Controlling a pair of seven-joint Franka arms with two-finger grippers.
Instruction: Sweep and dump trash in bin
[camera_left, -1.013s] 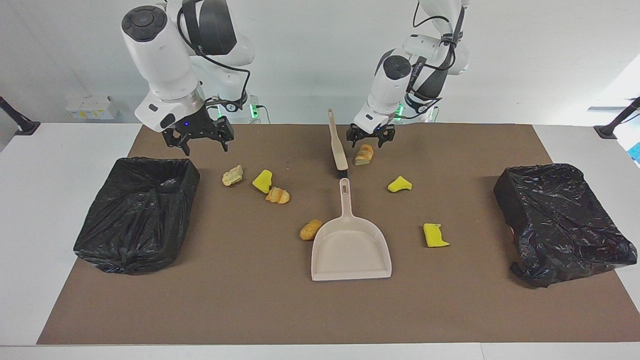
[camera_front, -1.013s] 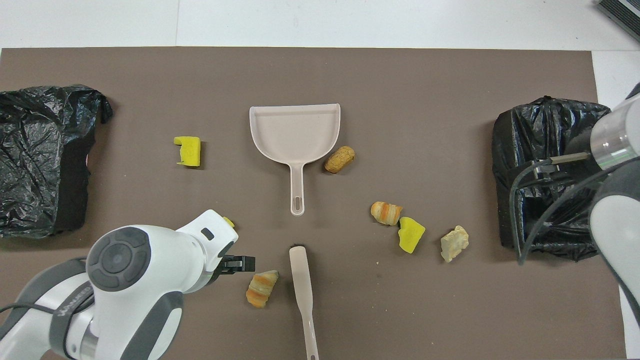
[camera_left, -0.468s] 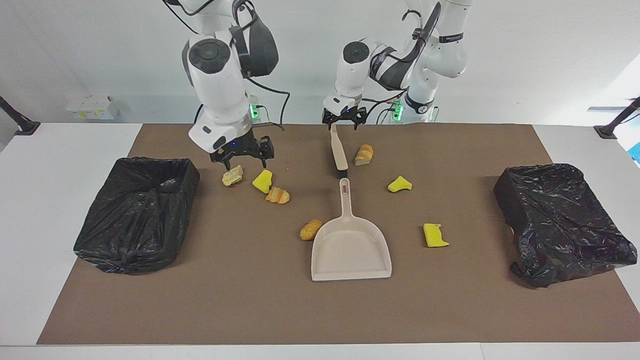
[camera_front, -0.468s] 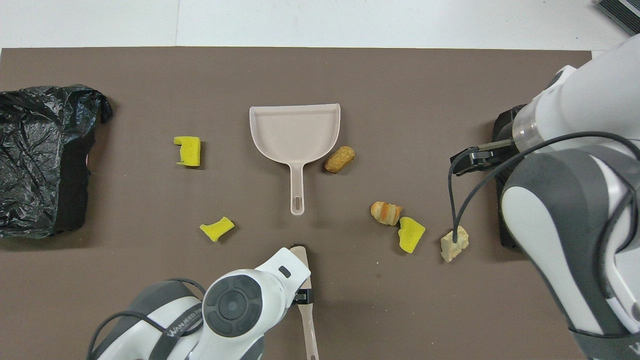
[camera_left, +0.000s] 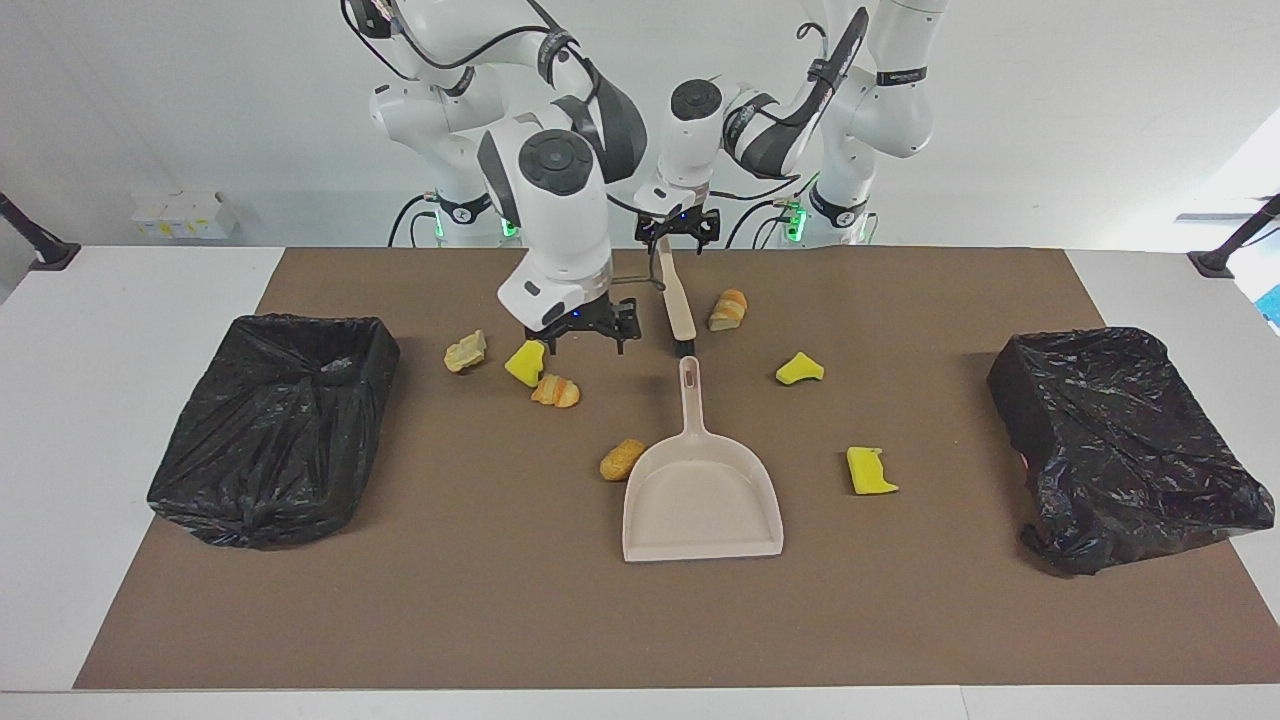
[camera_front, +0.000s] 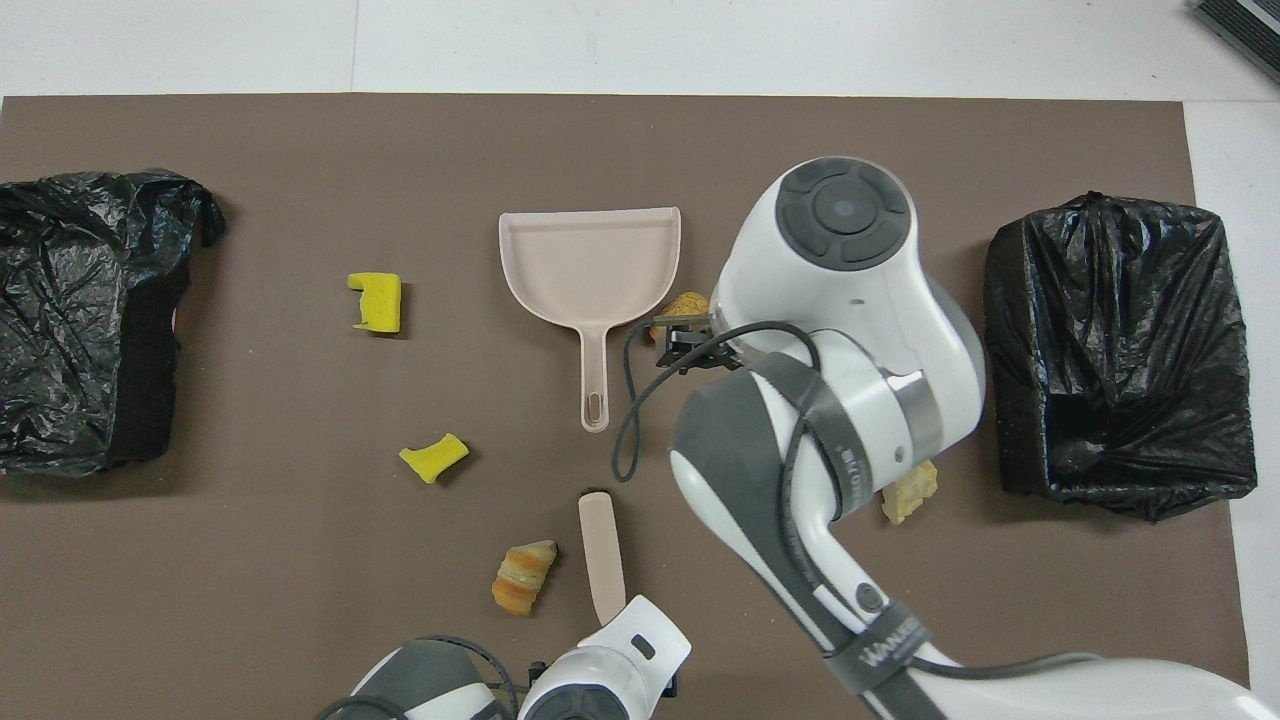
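Note:
My right gripper grabs the dustpan by its narrow handle (camera_front: 594, 378) next, since the beige dustpan spreads far wider than my right gripper's fingers open.
The beige brush (camera_left: 678, 305) lies on the brown mat, its dark bristles toward the beige dustpan (camera_left: 700, 495). My left gripper (camera_left: 678, 230) hangs open just over the end of the brush handle, nothing held. My right gripper (camera_left: 583, 342) hovers open and empty well above the mat near the dustpan. Several pieces of trash are scattered around: a pale lump (camera_left: 466, 350), a croissant-like lump (camera_left: 555, 391), a tan lump (camera_left: 622, 458) beside the dustpan, a bread lump (camera_left: 728, 309) and three yellow chunks (camera_left: 800, 369) (camera_left: 870, 471).
A bin lined with a black bag (camera_left: 270, 430) stands at the right arm's end of the mat, and another bin (camera_left: 1120, 440) at the left arm's end. In the overhead view the right arm (camera_front: 830, 330) covers part of the trash.
The right arm swung from beside its bin toward the middle and came lower. The left gripper moved from over the bread lump to over the brush handle's end.

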